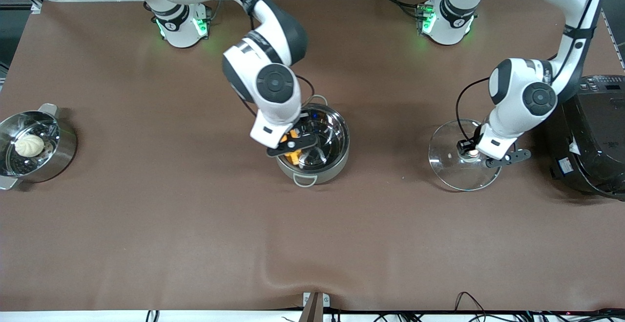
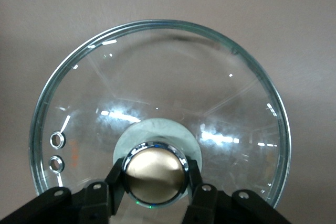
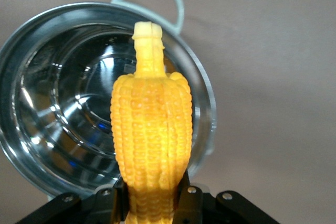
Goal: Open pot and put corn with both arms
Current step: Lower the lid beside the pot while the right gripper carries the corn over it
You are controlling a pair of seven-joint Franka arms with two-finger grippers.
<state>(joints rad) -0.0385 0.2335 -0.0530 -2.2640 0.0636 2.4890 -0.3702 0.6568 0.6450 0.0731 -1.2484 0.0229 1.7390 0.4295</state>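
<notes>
I should keep holding the corn with my right gripper, because in the right wrist view it hangs above the steel pot's rim, off centre. I should first lower it about 5 cm and move it about 4 cm across, toward the pot's centre, and only then let go.
The steel pot stands open in the middle of the table, its inside bare. My right gripper is over the pot's rim, shut on the yellow corn cob. In the right wrist view the corn points stub-first over the pot from my right gripper. My left gripper is shut on the copper knob of the glass lid, low at the table toward the left arm's end. In the left wrist view the fingers press both sides of the knob of the lid.
A second steel pot holding a white bun stands at the right arm's end of the table. A large black rice cooker stands close beside the left gripper and lid. The brown cloth has a fold near the front edge.
</notes>
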